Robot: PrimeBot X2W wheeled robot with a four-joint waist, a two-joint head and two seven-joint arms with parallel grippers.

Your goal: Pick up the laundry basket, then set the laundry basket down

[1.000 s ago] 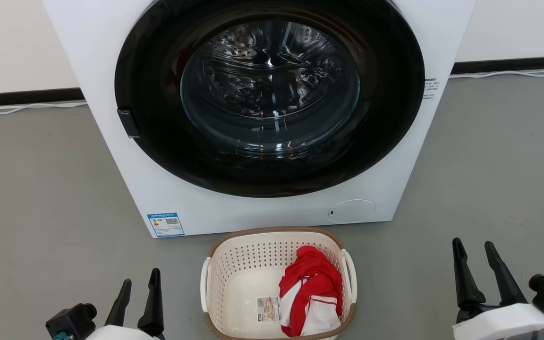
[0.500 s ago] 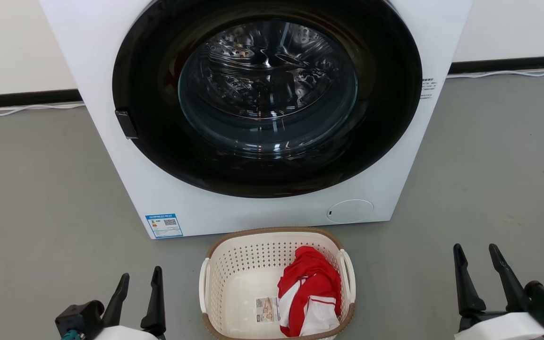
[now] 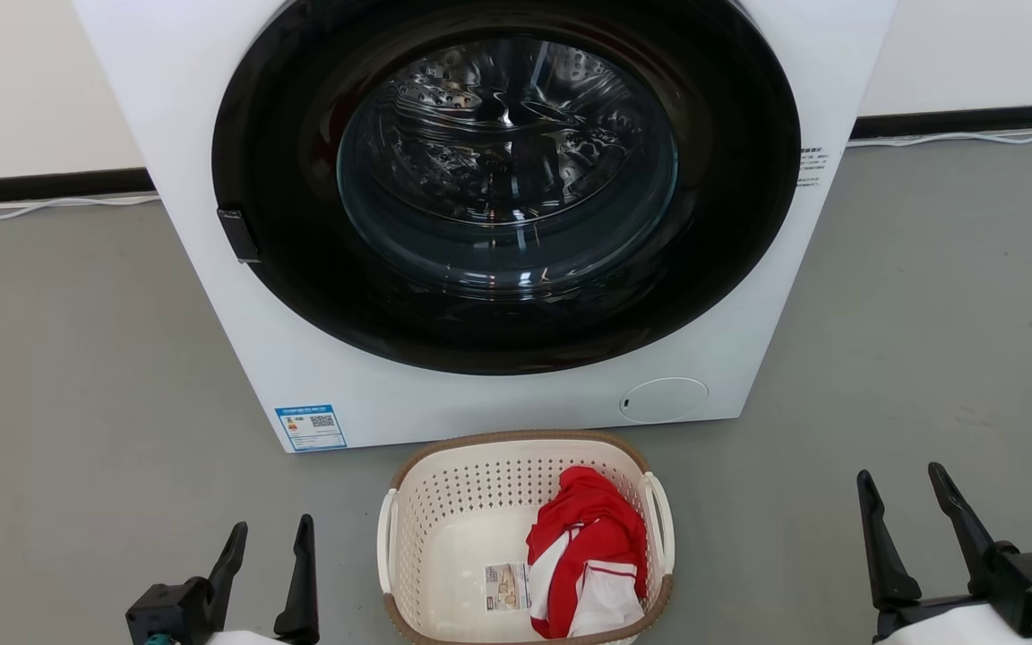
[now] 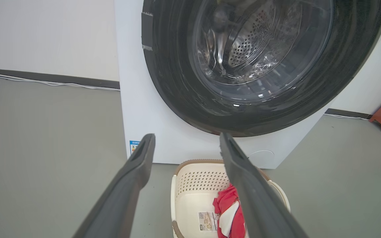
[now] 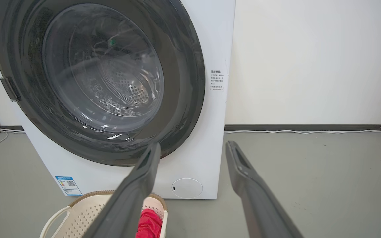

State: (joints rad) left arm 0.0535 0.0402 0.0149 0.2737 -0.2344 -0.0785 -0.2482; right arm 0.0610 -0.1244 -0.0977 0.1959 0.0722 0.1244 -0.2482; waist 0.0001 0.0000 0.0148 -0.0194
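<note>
My left gripper should take hold of the laundry basket next by its slim white side handle, because the basket's body is far too wide for the fingers.
The laundry basket, cream-white and perforated with a brown rim and white side handles, stands on the grey floor just in front of the washing machine; it also appears in the left wrist view and the right wrist view. A red and white garment and a paper label lie inside it. My left gripper hangs open to the basket's left, apart from it. My right gripper stands open well off to its right. Nothing is between either pair of fingers.
A white front-loading washing machine with a closed dark round door rises directly behind the basket. Cables run along the dark skirting of the back wall. Open grey floor lies on both sides.
Both grippers have shifted slightly in the head view. The basket has stayed where it was.
</note>
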